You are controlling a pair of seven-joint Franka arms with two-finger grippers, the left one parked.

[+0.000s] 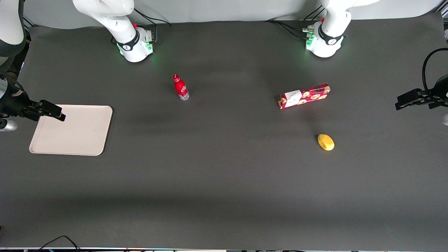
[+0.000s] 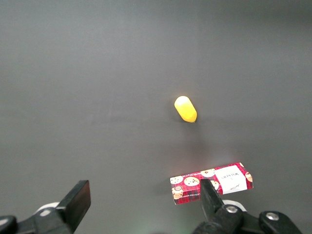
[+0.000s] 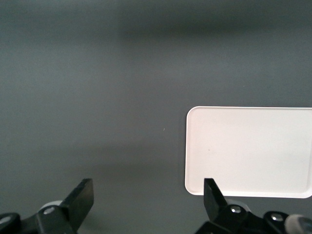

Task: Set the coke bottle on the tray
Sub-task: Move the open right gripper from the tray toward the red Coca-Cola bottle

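My right gripper should next grab the coke bottle by its red cap end (image 1: 176,78), to place the bottle on the tray (image 1: 73,133).
The coke bottle (image 1: 180,87) stands upright on the dark table, with a red cap, a red wrap and a clear base. It is farther from the front camera than the tray and well apart from it. The beige tray (image 1: 73,133) lies flat and bare at the working arm's end of the table; it also shows in the right wrist view (image 3: 253,151). My right gripper (image 1: 57,112) hovers over the tray's edge that is farther from the front camera. In the right wrist view the gripper (image 3: 146,192) is open and empty. The bottle does not show in that view.
A red cookie box (image 1: 304,95) lies toward the parked arm's end, also in the left wrist view (image 2: 212,183). A yellow fruit (image 1: 326,142) lies nearer the front camera than the box. The working arm's base (image 1: 134,43) stands at the table's back.
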